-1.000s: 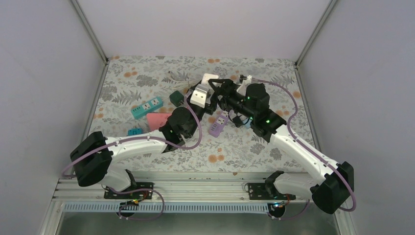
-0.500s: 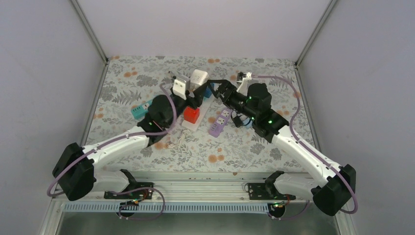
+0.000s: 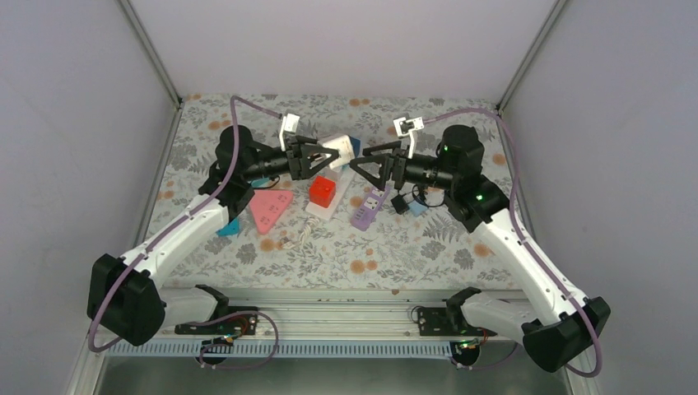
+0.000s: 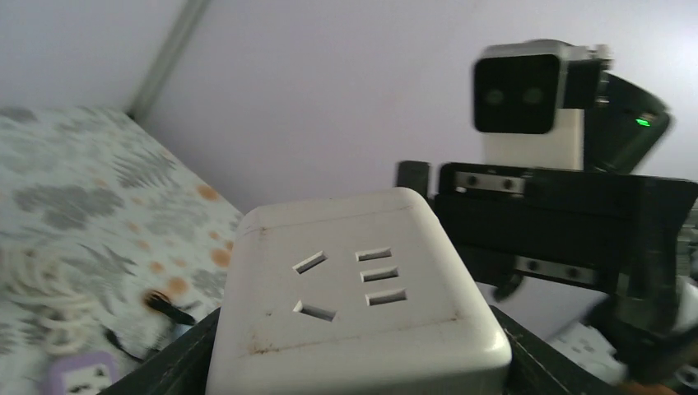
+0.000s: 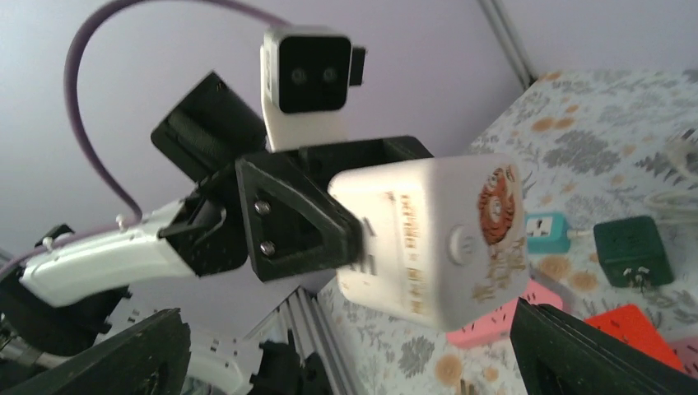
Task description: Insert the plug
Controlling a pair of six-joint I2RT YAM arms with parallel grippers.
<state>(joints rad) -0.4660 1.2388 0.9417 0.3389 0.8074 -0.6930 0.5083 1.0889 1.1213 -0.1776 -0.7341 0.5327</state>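
The plug will be grabbed across its sides by my right gripper next, with the orange sticker facing me. The plug's end toward my left gripper will stay free to insert.
The plug is a white cube adapter, held in the air over the back of the table. My left gripper is shut on it, its black fingers on the two sides. A face with socket slots fills the left wrist view. In the right wrist view the plug shows an orange sticker and hangs from the left gripper. My right gripper points at it from the right, open and empty, a short gap away. Its fingers stand wide apart.
A red cube sits on a white power strip below the grippers. Nearby lie a purple strip, a pink triangular strip, a teal strip and a dark green cube. Walls enclose the table on three sides.
The right gripper opened wider and rose a little. The left arm swung back and up to the left with the cube in its jaws.
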